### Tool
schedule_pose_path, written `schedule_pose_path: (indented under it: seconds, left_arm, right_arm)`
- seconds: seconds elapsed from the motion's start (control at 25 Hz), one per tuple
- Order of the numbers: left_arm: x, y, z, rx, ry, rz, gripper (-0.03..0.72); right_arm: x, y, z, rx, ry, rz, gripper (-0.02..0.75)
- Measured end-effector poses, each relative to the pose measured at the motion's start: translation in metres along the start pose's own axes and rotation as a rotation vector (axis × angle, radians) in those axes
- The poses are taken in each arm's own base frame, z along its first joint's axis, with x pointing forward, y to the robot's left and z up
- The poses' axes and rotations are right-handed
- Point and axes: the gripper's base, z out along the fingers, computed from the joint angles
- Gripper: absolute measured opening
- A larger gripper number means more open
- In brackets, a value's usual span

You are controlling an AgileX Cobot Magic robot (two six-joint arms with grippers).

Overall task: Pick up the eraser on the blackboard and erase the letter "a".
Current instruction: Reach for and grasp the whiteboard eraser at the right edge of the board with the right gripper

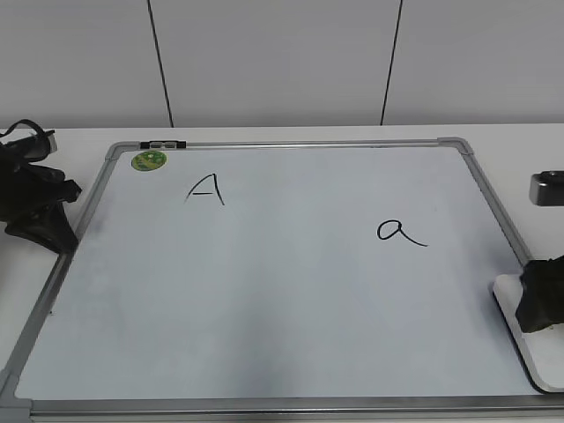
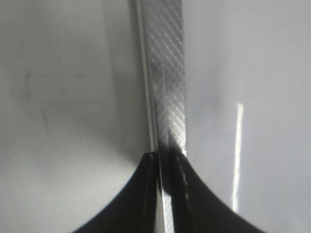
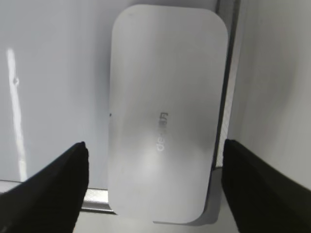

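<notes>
The letter "a" is to be erased. My right gripper will grab the white eraser by its long sides next.
The blackboard (image 1: 264,291) is a white board with a grey frame lying flat on the table. The letter "a" (image 1: 398,232) is written in black on its right half. The eraser (image 1: 538,357) is a white oblong block lying over the board's near right corner; the right wrist view shows it with grey lettering (image 3: 165,87). My right gripper (image 1: 539,304) is open just above it, one finger at each long side (image 3: 154,153), not touching. My left gripper (image 1: 48,225) is shut at the board's left frame (image 2: 167,97), its tips (image 2: 167,158) over the metal strip.
A capital "A" (image 1: 205,188) is written on the board's left half. A round green sticker (image 1: 149,160) and a small black clip (image 1: 163,144) sit at the far left corner. A white wall rises behind the white table (image 1: 291,132).
</notes>
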Motion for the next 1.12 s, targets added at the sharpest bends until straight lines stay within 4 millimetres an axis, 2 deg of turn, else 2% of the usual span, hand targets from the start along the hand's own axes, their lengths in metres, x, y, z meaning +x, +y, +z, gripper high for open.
schedule_pose_path:
  seconds: [0.6,0.8,1.0,1.12]
  left_arm:
    - [0.0,0.0,0.0,0.0,0.0,0.0,0.036]
    - [0.0,0.0,0.0,0.001,0.0,-0.001,0.036]
    - [0.0,0.0,0.0,0.001,0.0,-0.001,0.036]
    - [0.0,0.0,0.0,0.001,0.0,-0.001,0.036]
  right_arm:
    - [-0.012,-0.003,0.032,0.005,0.038,0.01,0.61]
    - [-0.013,-0.003,0.037,0.004,0.052,0.011,0.606]
    - [-0.013,-0.003,0.037,0.005,0.05,0.016,0.552]
    - [-0.013,-0.004,0.037,0.006,0.049,0.021,0.545]
